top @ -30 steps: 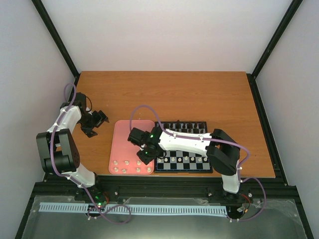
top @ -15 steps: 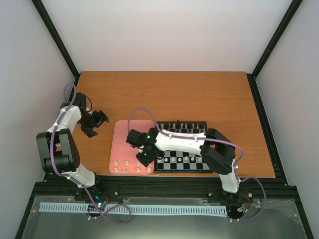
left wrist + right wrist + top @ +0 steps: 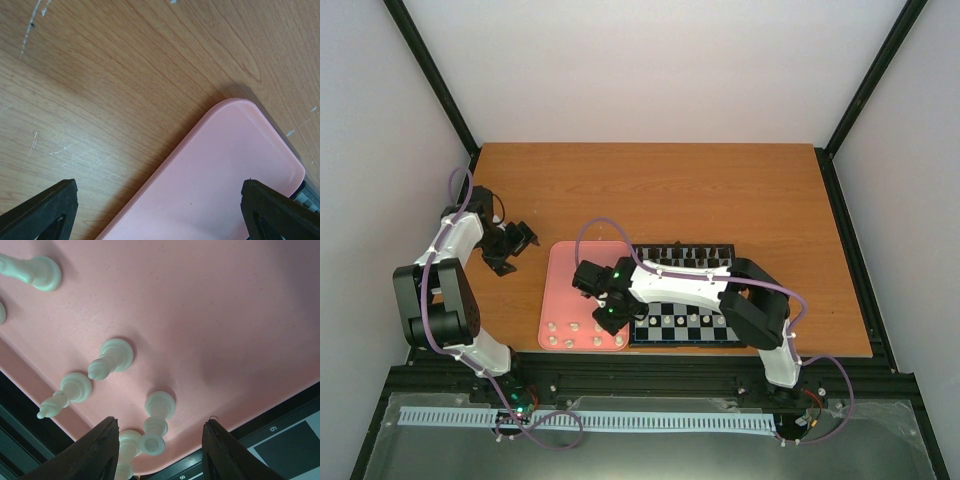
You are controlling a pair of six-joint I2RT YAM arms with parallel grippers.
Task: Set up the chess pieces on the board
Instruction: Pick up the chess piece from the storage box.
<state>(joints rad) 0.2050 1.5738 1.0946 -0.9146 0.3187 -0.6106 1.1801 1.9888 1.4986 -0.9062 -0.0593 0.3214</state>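
Note:
The white rook-like piece stands between my fingertips, so my right gripper should close on it. Closing now would hold the piece around its middle, below the top.
The board (image 3: 682, 343) lies right of centre, with several cream-white chess pieces (image 3: 693, 319) in a near row and dark pieces along its far row. More white pieces (image 3: 574, 327) stand in two rows at the near end of the pink tray (image 3: 582, 270). My right gripper (image 3: 610, 318) is open, low over the tray's near right corner. In the right wrist view a white rook-like piece (image 3: 159, 420) stands between the open fingers (image 3: 100, 452), untouched, with another piece (image 3: 125, 450) beside it. My left gripper (image 3: 516, 243) is open and empty, left of the tray.
The left wrist view shows the tray's far corner (image 3: 235, 165), bare wooden table (image 3: 110, 85) and a bit of the board's corner (image 3: 309, 194). More white pieces (image 3: 111, 357) stand on the tray beyond the right gripper. The board's rim (image 3: 240, 460) borders the tray.
My right gripper has moved a little left and nearer, from the board's edge over the tray's near right corner. The left arm has not moved.

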